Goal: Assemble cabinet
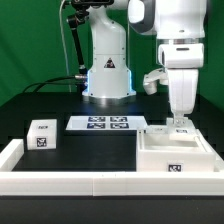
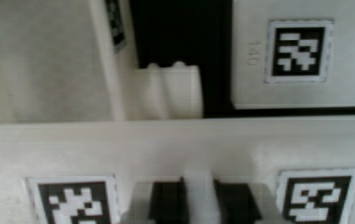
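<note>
I should move the tagged white panel toward the bay with my gripper before I let go of it, because the panel is off to one side of the grey cabinet bay (image 2: 46, 60).
The cabinet body (image 1: 175, 152), a large white box with a tag on its front, sits at the exterior view's right. My gripper (image 1: 180, 122) hangs straight down over its far edge. In the wrist view my gripper (image 2: 193, 200) has its two dark fingers (image 2: 161, 202) close together on a thin white panel edge (image 2: 193, 190) that stands between them. The white panel (image 2: 174, 150) with two tags lies level with the fingers, one tag on each side of them. A smaller white panel block (image 1: 42, 134) with tags stands apart at the exterior view's left.
The marker board (image 1: 103, 123) lies in the middle before the robot base (image 1: 107, 75). A low white border rail (image 1: 70, 183) runs along the front and left. In the wrist view, a rounded white piece (image 2: 170, 88) and a tagged white part (image 2: 295, 50) lie beyond.
</note>
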{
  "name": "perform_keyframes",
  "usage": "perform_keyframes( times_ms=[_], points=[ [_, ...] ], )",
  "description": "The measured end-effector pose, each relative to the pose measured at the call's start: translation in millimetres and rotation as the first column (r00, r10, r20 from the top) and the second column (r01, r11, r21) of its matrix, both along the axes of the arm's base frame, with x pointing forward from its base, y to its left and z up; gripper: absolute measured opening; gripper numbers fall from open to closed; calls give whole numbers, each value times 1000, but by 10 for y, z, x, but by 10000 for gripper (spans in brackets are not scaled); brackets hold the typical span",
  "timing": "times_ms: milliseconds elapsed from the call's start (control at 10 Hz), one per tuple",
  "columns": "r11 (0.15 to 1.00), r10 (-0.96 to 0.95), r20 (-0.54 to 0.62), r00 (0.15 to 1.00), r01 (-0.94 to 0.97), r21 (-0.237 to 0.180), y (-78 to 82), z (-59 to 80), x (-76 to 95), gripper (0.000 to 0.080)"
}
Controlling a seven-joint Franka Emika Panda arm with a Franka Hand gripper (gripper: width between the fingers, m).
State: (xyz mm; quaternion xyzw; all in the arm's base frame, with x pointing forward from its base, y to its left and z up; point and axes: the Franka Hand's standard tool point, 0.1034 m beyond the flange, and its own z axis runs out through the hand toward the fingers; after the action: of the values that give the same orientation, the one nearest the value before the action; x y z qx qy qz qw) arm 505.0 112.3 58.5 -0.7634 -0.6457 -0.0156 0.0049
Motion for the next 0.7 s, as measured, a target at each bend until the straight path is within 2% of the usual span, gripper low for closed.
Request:
perform_keyframes(
  times_ms=[500, 700],
  points=[
    [999, 53, 22, 998, -53, 7, -75, 7, 402, 69],
    [999, 50, 23, 998, -50, 8, -73, 9, 403, 69]
  ],
)
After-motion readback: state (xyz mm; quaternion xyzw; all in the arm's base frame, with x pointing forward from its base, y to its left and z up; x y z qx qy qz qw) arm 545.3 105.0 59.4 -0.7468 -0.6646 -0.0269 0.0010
